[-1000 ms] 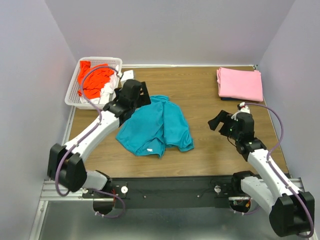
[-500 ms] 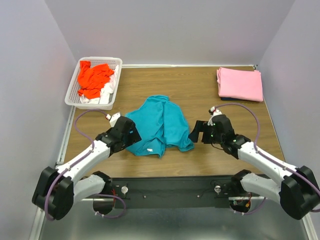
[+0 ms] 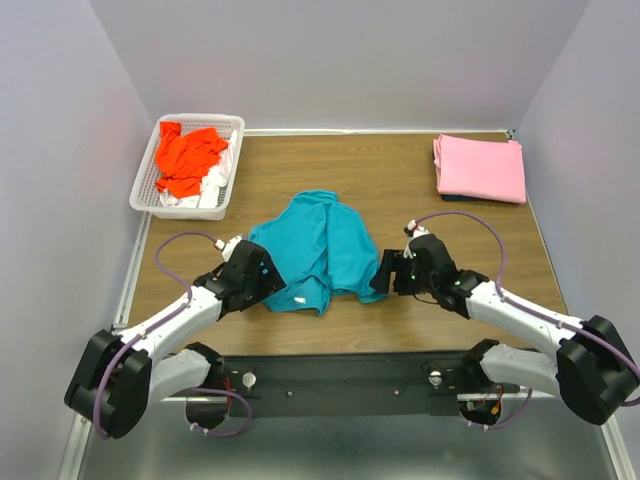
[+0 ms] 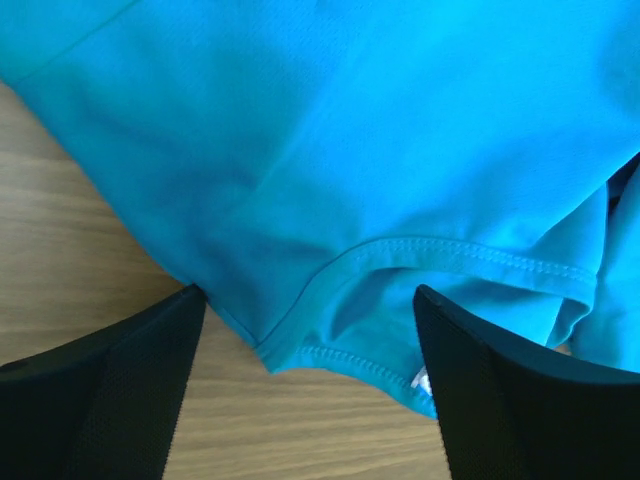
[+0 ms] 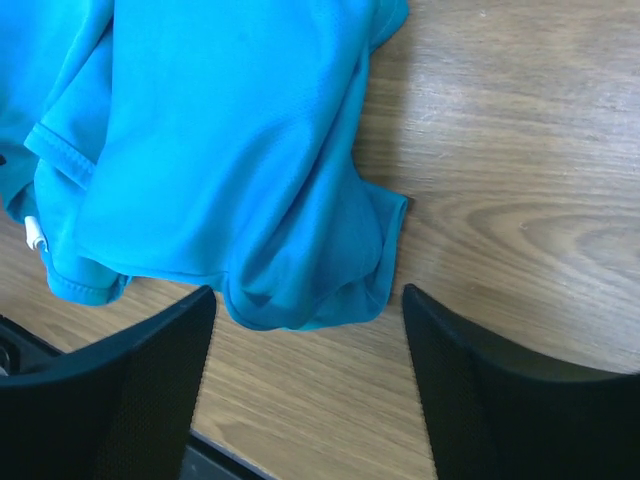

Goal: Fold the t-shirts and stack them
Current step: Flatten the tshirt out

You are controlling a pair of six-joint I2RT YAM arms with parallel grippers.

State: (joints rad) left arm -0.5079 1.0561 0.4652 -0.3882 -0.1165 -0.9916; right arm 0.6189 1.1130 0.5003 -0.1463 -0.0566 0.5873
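Note:
My left gripper is ready to close on the hem now, since the fingers reach past the teal hem (image 3: 276, 298) (image 4: 296, 334), level with the cloth.
A crumpled teal-turquoise t-shirt (image 3: 320, 250) lies mid-table. My left gripper (image 3: 268, 283) is open at its near-left hem, which fills the left wrist view (image 4: 330, 170) between the two black fingers (image 4: 100, 390). My right gripper (image 3: 383, 277) is open at the shirt's near-right corner, a bunched fold in the right wrist view (image 5: 300, 290). Neither holds cloth. A folded pink t-shirt (image 3: 479, 167) lies at the far right corner. An orange-red t-shirt (image 3: 187, 155) lies on a white one (image 3: 205, 192) in the basket.
The white plastic lattice basket (image 3: 145, 180) stands at the far left corner of the wooden table (image 3: 400, 180). Grey walls close in the left, right and back sides. The table's near edge and black rail (image 3: 340, 375) lie just behind both grippers.
The left arm has swung back from the basket to the shirt's near-left hem. The right gripper has moved left and down to the shirt's near-right corner. The shirt has not moved.

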